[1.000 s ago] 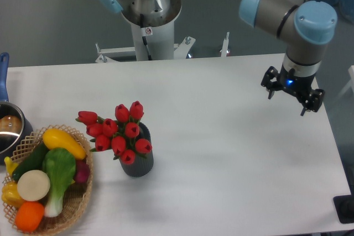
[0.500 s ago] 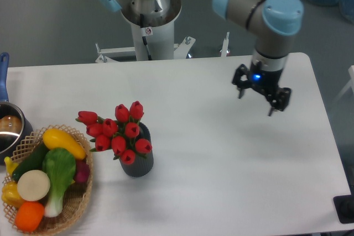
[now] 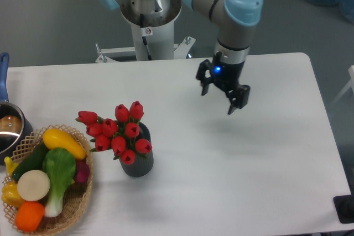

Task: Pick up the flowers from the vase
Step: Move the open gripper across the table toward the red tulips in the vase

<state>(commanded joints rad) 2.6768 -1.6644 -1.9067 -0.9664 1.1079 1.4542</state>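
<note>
Next, my gripper lifts the flowers (image 3: 117, 131) out of the vase (image 3: 139, 164) by their green stems.
The flowers (image 3: 117, 131), a bunch of red tulip buds with green stems, stand in the vase (image 3: 139, 164), a small dark grey ribbed cylinder left of the table's middle. The buds spread wider than the vase and hide most of its mouth. My gripper (image 3: 218, 101) hangs above the table's upper middle, well to the right of the flowers and farther back. Its two fingers are spread apart with nothing between them, so it is open.
A wicker basket (image 3: 77, 205) of colourful vegetables sits at the front left, close to the vase. A metal pot (image 3: 8, 131) with a blue handle is at the left edge. The arm's base (image 3: 149, 20) stands behind the table's far edge.
The gripper has swung leftward across the table, from near the right edge toward the middle, staying open. The flowers and vase have not moved.
</note>
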